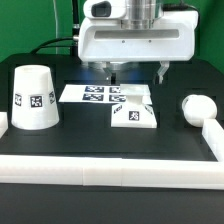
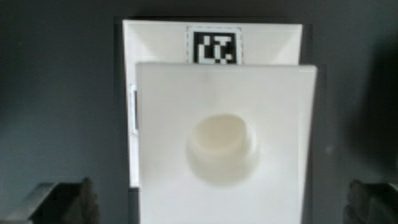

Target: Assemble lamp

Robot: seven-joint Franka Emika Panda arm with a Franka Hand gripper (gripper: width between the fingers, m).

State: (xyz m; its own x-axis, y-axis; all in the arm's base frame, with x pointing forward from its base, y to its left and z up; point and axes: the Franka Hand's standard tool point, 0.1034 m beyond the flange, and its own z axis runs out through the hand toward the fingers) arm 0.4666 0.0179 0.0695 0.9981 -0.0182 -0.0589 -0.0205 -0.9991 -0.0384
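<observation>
The round socket has to stay free for the bulb (image 1: 197, 106), so my gripper should grab the lamp's base by its raised block (image 1: 134, 98) next.
The lamp's flat square base (image 1: 133, 113) lies on the black table, with a tag on its near side. My gripper (image 1: 137, 72) hovers above it, open and empty. In the wrist view the base (image 2: 228, 110) fills the middle, its round socket (image 2: 222, 148) facing up. My gripper (image 2: 217, 205) stands over it with the dark fingertips (image 2: 63, 202) far apart, beyond both sides of the base. The tapered shade (image 1: 35, 97) stands at the exterior view's left, wide end down. The rounded bulb (image 1: 197, 106) lies at the exterior view's right.
The marker board (image 1: 98, 94) lies flat just behind and to the left of the base. A white raised rim (image 1: 110, 172) borders the table at the front and on both sides. The base's own tagged lower part (image 2: 215, 47) shows beyond its top in the wrist view.
</observation>
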